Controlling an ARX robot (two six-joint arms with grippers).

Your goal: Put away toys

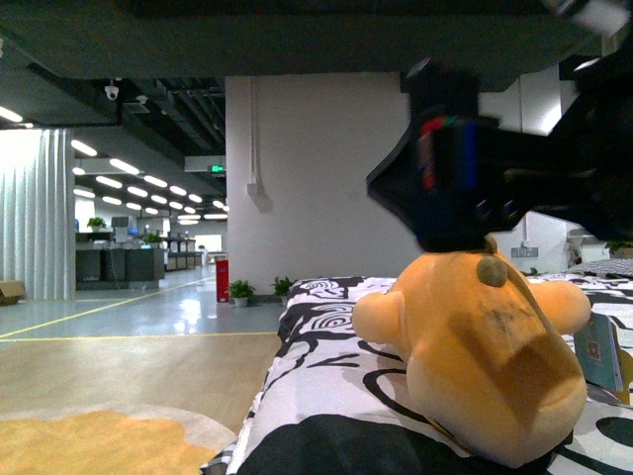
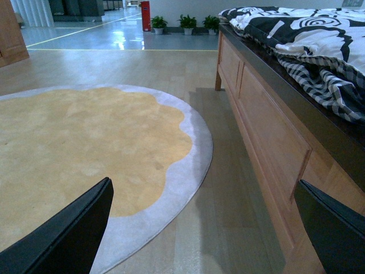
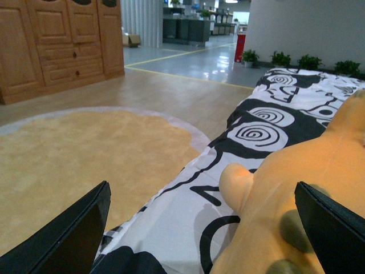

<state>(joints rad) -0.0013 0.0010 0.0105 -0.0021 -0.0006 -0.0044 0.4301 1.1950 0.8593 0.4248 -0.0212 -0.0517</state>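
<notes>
Next, my right gripper grabs the plush animal [image 1: 475, 356] by its soft body around the brown spots, to put this toy away.
The toy, a soft orange-yellow plush animal [image 1: 475, 356], lies on a bed's black-and-white blanket [image 1: 326, 376]. It has a small brown nub [image 1: 489, 269] on top and a paper tag [image 1: 599, 351] at its right side. My right arm's black wrist [image 1: 465, 168] hangs just above the plush. In the right wrist view my right gripper [image 3: 201, 184] is open, its jaws spread wide over the toy [image 3: 308, 188] and one stubby limb [image 3: 236, 182], gripping nothing. My left gripper [image 2: 203, 181] is open over bare floor beside the bed, away from the toy.
The bed's wooden side frame [image 2: 268, 131] runs along the left gripper's side. A round yellow rug with a grey border [image 2: 74, 137] covers the floor beside it. A wooden wardrobe [image 3: 57, 45] stands beyond the rug. Potted plants [image 2: 188, 23] line the far wall.
</notes>
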